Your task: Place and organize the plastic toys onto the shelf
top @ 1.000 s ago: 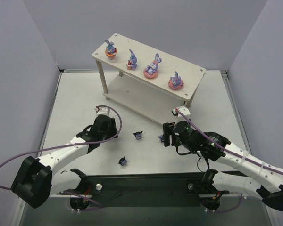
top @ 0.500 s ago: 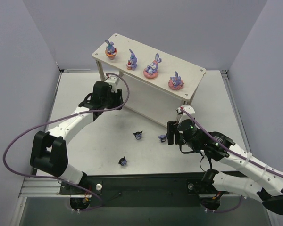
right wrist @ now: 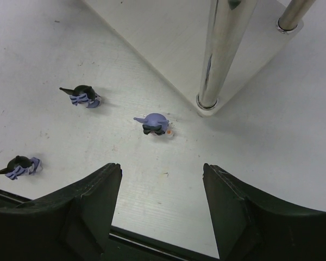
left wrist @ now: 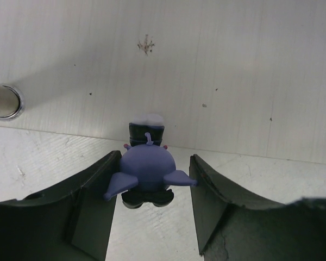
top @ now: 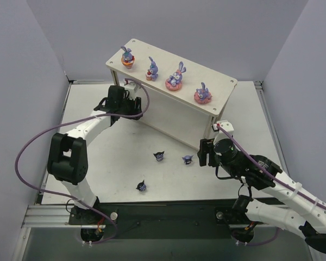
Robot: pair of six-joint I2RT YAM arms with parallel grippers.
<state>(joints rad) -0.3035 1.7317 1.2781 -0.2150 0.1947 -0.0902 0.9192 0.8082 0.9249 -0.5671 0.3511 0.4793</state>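
The figure hangs across the lower board's edge and would drop short if I opened now, so my left gripper should first move it about 5 cm outward and about 4 cm down onto the board.
The shelf (top: 224, 82) stands at the back with several purple rabbits on its top board, one of them (top: 176, 76) near the middle. My left gripper (left wrist: 155, 157) is shut on a dark blue pointy-eared figure (left wrist: 148, 166), its ear tips against both fingers, at the left end of the lower board (left wrist: 217, 65). In the top view that gripper (top: 127, 104) reaches in under the top board. Three blue figures lie on the table: (top: 159, 156), (top: 187, 159), (top: 142, 186). My right gripper (right wrist: 162, 166) is open and holds nothing, a short way back from the nearest figure (right wrist: 156, 124).
A shiny shelf leg (right wrist: 220, 54) and the lower board's corner (right wrist: 168, 32) stand just beyond the nearest figure in the right wrist view. Another leg (left wrist: 2, 100) shows left of the held figure. Grey walls enclose the table on three sides.
My left arm has swung from the table's left middle up to the shelf's left end, carrying the blue figure. My right gripper has backed off to the right of the nearest figure.
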